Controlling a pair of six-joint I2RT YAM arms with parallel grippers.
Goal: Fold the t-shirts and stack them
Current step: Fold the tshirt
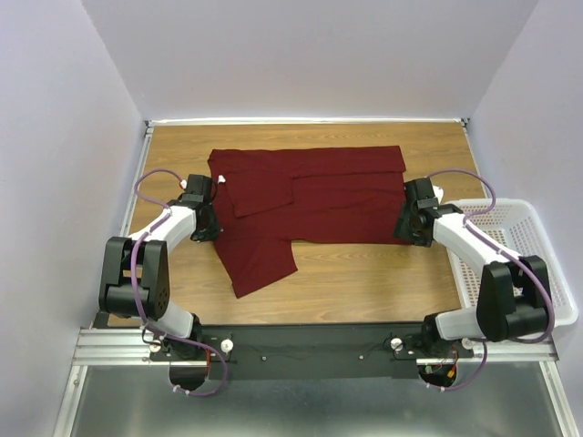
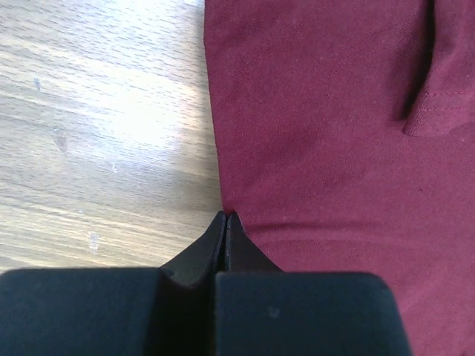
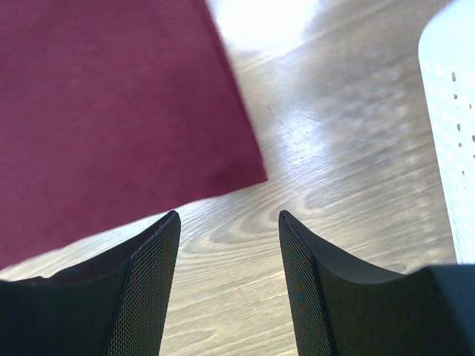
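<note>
I will fold the t-shirt's front edge toward the back, so next I will pick up the maroon t-shirt (image 1: 310,205) with my right gripper by its front corner nearest the basket.
One maroon t-shirt (image 1: 310,205) lies flat on the wooden table (image 1: 364,282), partly folded, with a flap hanging toward the front left. My left gripper (image 1: 208,228) sits at the shirt's left edge. In the left wrist view its jaws (image 2: 225,216) are closed together right on the cloth's edge (image 2: 319,133), and a faint crease runs from the tips. My right gripper (image 1: 407,229) is at the shirt's front right corner. In the right wrist view it (image 3: 228,215) is open and empty over bare wood, and the shirt corner (image 3: 111,111) lies just beyond the right finger's tip.
A white plastic mesh basket (image 1: 519,264) stands at the table's right edge, close to the right arm, and also shows in the right wrist view (image 3: 453,111). Pale walls enclose the table at the back and sides. Bare wood shows in front of the shirt.
</note>
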